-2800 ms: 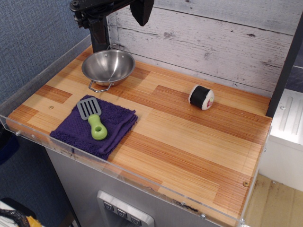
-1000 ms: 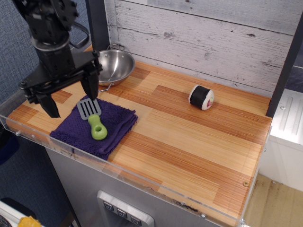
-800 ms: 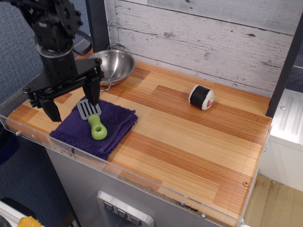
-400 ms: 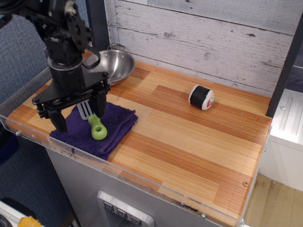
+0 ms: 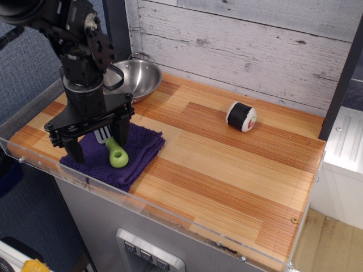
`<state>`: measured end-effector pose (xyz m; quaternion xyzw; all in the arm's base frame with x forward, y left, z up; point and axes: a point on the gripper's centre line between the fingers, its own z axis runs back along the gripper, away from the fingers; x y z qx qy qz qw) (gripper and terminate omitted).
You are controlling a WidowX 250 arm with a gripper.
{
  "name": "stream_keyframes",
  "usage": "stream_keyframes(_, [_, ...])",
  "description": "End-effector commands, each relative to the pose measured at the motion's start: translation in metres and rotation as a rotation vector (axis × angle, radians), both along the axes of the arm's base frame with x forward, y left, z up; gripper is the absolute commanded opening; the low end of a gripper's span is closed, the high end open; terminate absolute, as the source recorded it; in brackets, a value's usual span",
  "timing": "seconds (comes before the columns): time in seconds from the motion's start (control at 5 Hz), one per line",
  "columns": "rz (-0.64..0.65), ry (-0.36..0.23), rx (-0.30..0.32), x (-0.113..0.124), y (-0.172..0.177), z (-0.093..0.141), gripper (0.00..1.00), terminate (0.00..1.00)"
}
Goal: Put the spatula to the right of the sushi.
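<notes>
The spatula needs to go beside the sushi point(image 5: 241, 116), so I should use my gripper to grab the spatula by its lime-green handle point(image 5: 115, 152) next.
The spatula point(image 5: 116, 152) lies on a purple cloth point(image 5: 139, 150) at the left front of the wooden table. Its lime-green handle shows; its grey blade is mostly hidden behind my gripper. My gripper point(image 5: 97, 148) is open, fingers wide apart, low over the cloth. The right finger point(image 5: 122, 131) stands just right of the handle's top and the left finger point(image 5: 74, 150) is at the cloth's left side. The sushi point(image 5: 241, 116), a black roll with a white end, lies on the table at the right rear, far from the gripper.
A steel bowl point(image 5: 136, 76) with wire handles stands behind the cloth at the left rear. A clear plastic rim point(image 5: 170, 212) runs along the table's front and right edges. A whitewashed plank wall point(image 5: 244, 45) backs the table.
My gripper has come from above the bowl down and forward over the cloth, then lowered further and shifted right, with its open fingers now on either side of the spatula. Spatula and sushi have not moved.
</notes>
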<state>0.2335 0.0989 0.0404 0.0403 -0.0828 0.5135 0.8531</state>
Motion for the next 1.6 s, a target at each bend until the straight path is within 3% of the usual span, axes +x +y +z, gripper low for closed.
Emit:
stream_keyframes(0.0, [0.012,-0.037,-0.006,0.006,0.002,-0.003,1.00,0.00])
stream_keyframes(0.2, [0.021,-0.039,-0.006,0.006,0.003,-0.007,1.00,0.00])
stream_keyframes(0.4, [0.016,-0.042,-0.007,0.006,0.003,-0.007,0.00,0.00])
stream_keyframes(1.0, [0.040,-0.054,-0.002,0.000,0.007,-0.004,0.00,0.00])
stream_keyframes(1.2, [0.089,-0.080,0.006,-0.002,0.012,0.010,0.00,0.00])
stream_keyframes(1.4, [0.120,-0.092,0.057,0.000,0.016,0.034,0.00,0.00])
